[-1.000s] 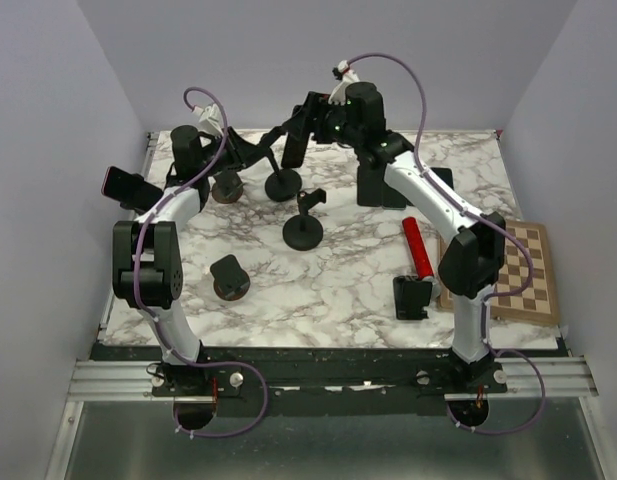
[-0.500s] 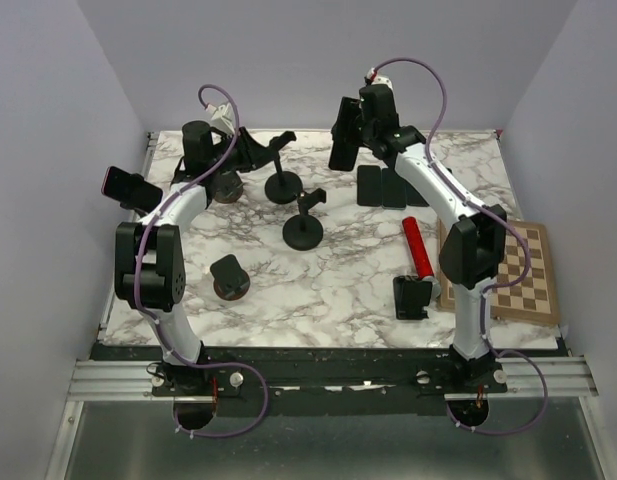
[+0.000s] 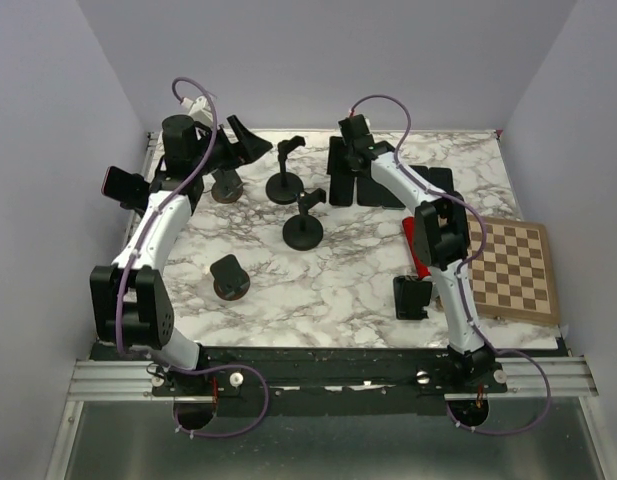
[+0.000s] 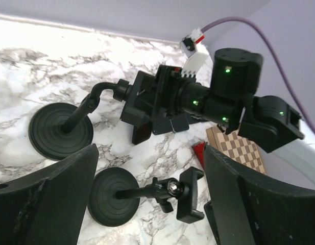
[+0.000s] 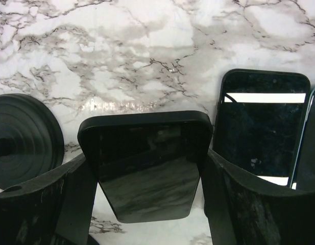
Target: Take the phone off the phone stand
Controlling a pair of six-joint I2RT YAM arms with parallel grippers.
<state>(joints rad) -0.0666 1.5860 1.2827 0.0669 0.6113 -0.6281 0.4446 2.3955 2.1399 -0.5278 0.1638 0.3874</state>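
The black phone point(image 3: 340, 190) would fall if I opened now, as one end is raised off the marble. My right gripper should keep holding it and first move about 5 cm down and about 3 cm outward, then let go once it lies flat.
My right gripper point(image 5: 147, 176) is shut on the black phone point(image 5: 146, 158), its fingers pressing on both long sides. In the top view the right gripper point(image 3: 344, 172) holds the phone point(image 3: 340, 190) low over the table, to the right of the phone stand point(image 3: 283, 185). That stand's clamp point(image 3: 289, 148) holds nothing. The left gripper point(image 3: 243, 142) hovers open to the left of the stand, touching nothing. In the left wrist view the left gripper point(image 4: 149, 168) frames a second stand point(image 4: 114, 196) with a bare clamp point(image 4: 190, 201).
Other phones point(image 5: 260, 127) lie flat just right of the held one. Another stand point(image 3: 303, 232), two small round-based items point(image 3: 228, 277) point(image 3: 226, 187), a red cylinder point(image 3: 416, 245), a black holder point(image 3: 413, 298) and a chessboard point(image 3: 513, 270) occupy the marble table point(image 3: 328, 290).
The left gripper let go of the stand, opened and drew back left. The right gripper carried the phone off the stand, right and down toward the flat phones.
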